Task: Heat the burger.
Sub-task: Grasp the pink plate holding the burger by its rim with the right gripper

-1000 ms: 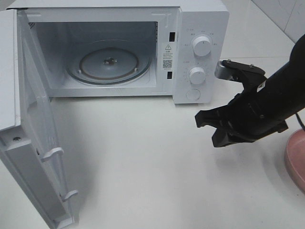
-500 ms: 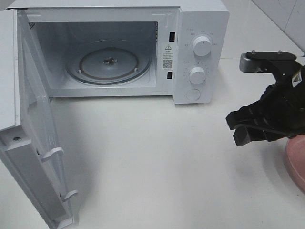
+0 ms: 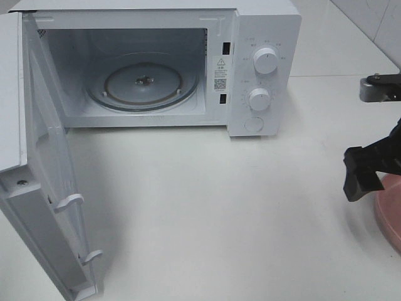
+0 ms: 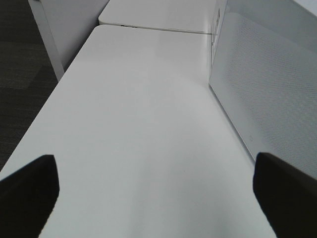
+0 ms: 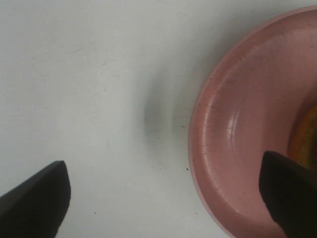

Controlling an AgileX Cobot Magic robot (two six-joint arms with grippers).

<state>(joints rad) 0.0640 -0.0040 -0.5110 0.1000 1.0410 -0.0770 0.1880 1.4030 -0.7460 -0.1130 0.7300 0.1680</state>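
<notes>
The burger (image 5: 304,133) sits loose on the pink plate. Next, my right gripper grabs the plate by its raised rim (image 5: 197,134).
Only a golden-brown sliver of the burger (image 5: 304,133) shows, on the pink plate (image 5: 237,148) at the edge of the right wrist view. In the exterior view the plate (image 3: 390,213) lies at the far right edge and the burger is out of frame. My right gripper (image 3: 366,169) hangs just left of the plate, above its rim; it (image 5: 163,198) is open with nothing between its fingers. The left gripper (image 4: 157,198) is open and empty over bare table beside the microwave's outer wall (image 4: 267,74).
The white microwave (image 3: 263,69) stands at the back, its door (image 3: 44,188) swung wide open to the left. Its glass turntable (image 3: 143,84) holds nothing. Two knobs (image 3: 265,61) and a button sit on its right panel. White table (image 3: 207,213) stretches in front.
My right gripper has moved right, from the middle right of the table to the plate's rim, and its jaws have stayed open. The left gripper has not changed.
</notes>
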